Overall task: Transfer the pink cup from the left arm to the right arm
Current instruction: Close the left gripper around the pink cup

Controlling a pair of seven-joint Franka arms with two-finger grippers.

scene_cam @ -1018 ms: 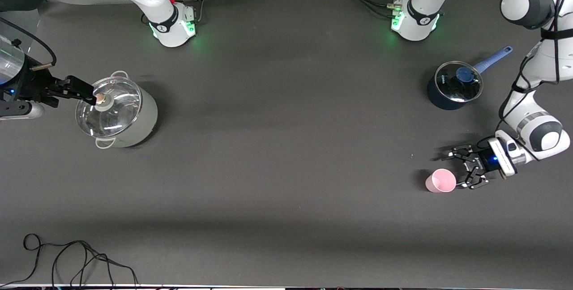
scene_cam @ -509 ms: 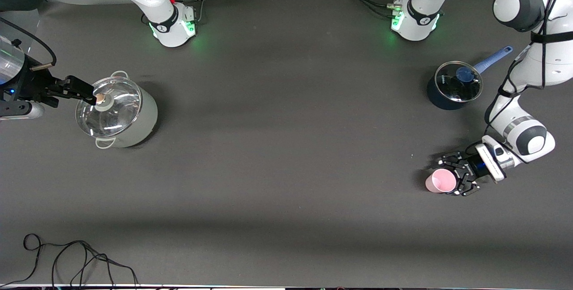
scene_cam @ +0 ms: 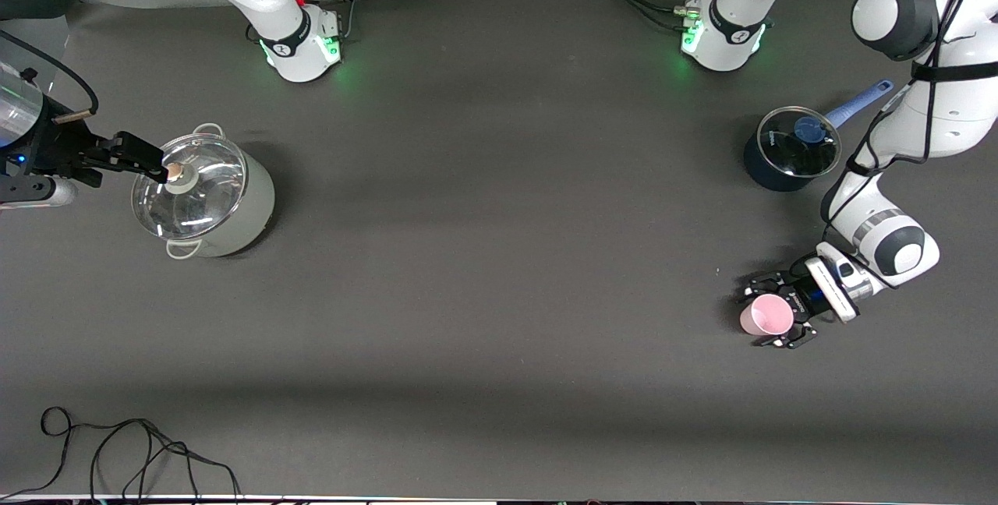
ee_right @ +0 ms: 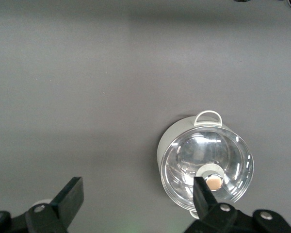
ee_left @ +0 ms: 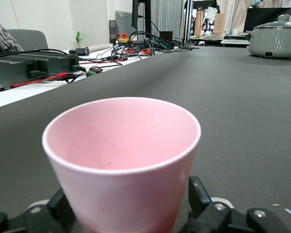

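The fingers of my left gripper are around the lower part of the pink cup's side (scene_cam: 766, 323) (ee_left: 121, 204), low at the table, so it should close on the pink cup.
The pink cup (scene_cam: 766, 315) stands upright on the dark table near the left arm's end, nearer the front camera than the blue saucepan. My left gripper (scene_cam: 768, 312) is low at the table, open, with one finger on each side of the cup. In the left wrist view the cup (ee_left: 121, 160) fills the middle, and the fingers (ee_left: 199, 194) stand just apart from its wall. My right gripper (scene_cam: 144, 156) is open and empty, up over the rim of the grey pot at the right arm's end; it also shows in the right wrist view (ee_right: 138, 196). The right arm waits.
A grey pot with a glass lid (scene_cam: 207, 197) stands toward the right arm's end and shows in the right wrist view (ee_right: 206, 167). A blue saucepan with a glass lid (scene_cam: 789, 148) stands near the left arm's base. A black cable (scene_cam: 117, 450) lies at the table's front edge.
My left gripper has slid toward the cup, so its open fingers now stand on both sides of it. The cup and the right arm have not moved.
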